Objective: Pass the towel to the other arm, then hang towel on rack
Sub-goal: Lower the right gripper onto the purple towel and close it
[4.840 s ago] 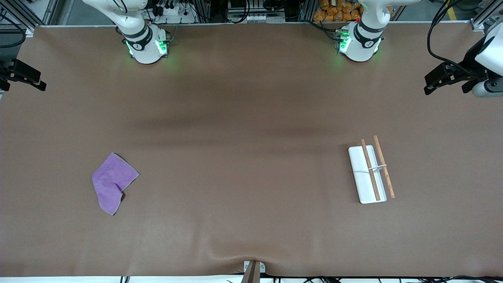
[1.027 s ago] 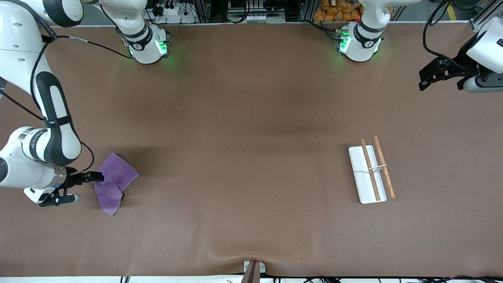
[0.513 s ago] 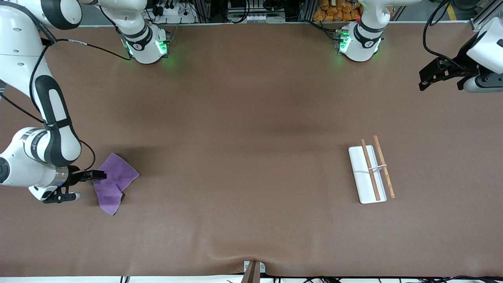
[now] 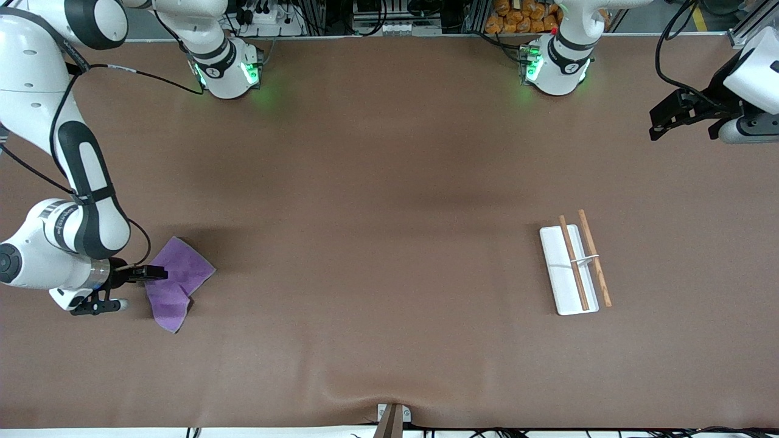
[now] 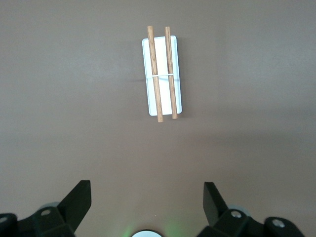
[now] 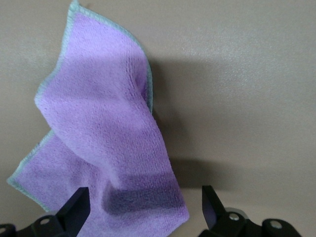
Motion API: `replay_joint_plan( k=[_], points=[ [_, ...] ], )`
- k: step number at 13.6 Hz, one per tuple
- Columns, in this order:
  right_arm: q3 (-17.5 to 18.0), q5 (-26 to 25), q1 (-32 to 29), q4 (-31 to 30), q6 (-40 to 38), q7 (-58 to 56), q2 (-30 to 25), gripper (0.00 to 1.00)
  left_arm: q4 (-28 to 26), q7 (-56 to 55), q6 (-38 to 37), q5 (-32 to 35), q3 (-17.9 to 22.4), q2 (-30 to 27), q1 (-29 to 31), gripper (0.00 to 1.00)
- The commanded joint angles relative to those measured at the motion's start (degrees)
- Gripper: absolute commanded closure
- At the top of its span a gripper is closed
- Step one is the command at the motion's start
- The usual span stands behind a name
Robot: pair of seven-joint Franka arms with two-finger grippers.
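Note:
My right gripper closes on the purple towel now, since its fingers reach down over the towel's near edge [image 4: 162, 281] [image 6: 143, 212].
The purple towel [image 4: 176, 283] lies crumpled on the brown table toward the right arm's end; it fills much of the right wrist view [image 6: 103, 128]. My right gripper [image 4: 139, 288] is open and low at the towel's edge, and one corner of the towel lies between its fingers [image 6: 144, 205]. The rack [image 4: 557, 267], a white base with two brown rods, lies toward the left arm's end and shows in the left wrist view [image 5: 163, 74]. My left gripper [image 4: 688, 121] is open and empty [image 5: 146, 197]. It waits high over the table's end, away from the rack.
The brown table mat has a raised wrinkle at its near edge [image 4: 392, 401]. Both arm bases [image 4: 228, 70] [image 4: 554, 67] stand along the table's farthest edge from the front camera.
My right gripper has come down to the towel's edge. The towel and the rack have not moved, and the left arm has shifted only slightly.

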Motion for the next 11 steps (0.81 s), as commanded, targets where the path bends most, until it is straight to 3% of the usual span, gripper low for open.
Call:
replay_joint_plan(
  k=[1,2,4,11],
  points=[
    [0.5,1.4,-1.1,0.0,0.5,-0.5,0.3,0.47,-0.5,1.3,0.4,-0.8,0.1,-0.7,0.2,0.0],
    [0.6,2.1,-1.1,0.0,0.4,-0.5,0.3,0.74,-0.5,1.3,0.4,-0.8,0.1,-0.7,0.2,0.0],
    [0.6,3.5,-1.2,0.0,0.2,-0.5,0.3,1.0,-0.5,1.4,0.4,-0.8,0.1,-0.7,0.2,0.0],
    [0.7,3.7,-0.9,0.6,-0.5,-5.3,-1.8,1.0,-0.4,1.4,0.4,-0.8,0.3,-1.0,0.3,0.0]
  ],
)
